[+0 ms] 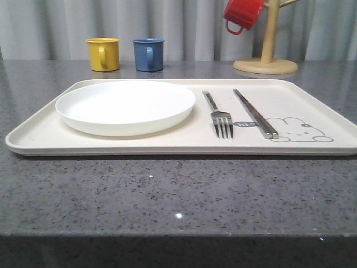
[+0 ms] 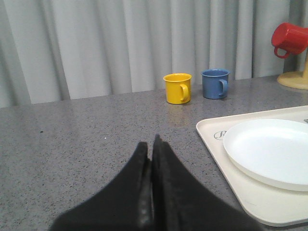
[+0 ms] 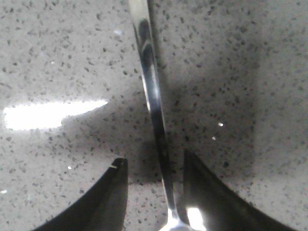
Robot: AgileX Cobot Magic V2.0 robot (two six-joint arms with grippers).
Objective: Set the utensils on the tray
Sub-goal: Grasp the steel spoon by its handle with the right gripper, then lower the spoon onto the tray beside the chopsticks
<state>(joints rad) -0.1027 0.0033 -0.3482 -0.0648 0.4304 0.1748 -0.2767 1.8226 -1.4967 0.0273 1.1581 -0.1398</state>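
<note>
My right gripper's fingers stand on either side of the spoon handle in the right wrist view, low over the speckled counter. It is time to close now.
The cream tray with a rabbit drawing lies on the grey counter. On it, right of the plate, lie a silver fork and a pair of chopsticks. In the right wrist view a shiny spoon handle lies on the speckled counter. My right gripper is open, its two fingers either side of the handle, the handle closer to one finger. My left gripper is shut on nothing and hovers over bare counter beside the tray's corner.
A round white plate fills the tray's left half. Behind the tray stand a yellow mug and a blue mug. At the back right, a red mug hangs on a wooden mug tree.
</note>
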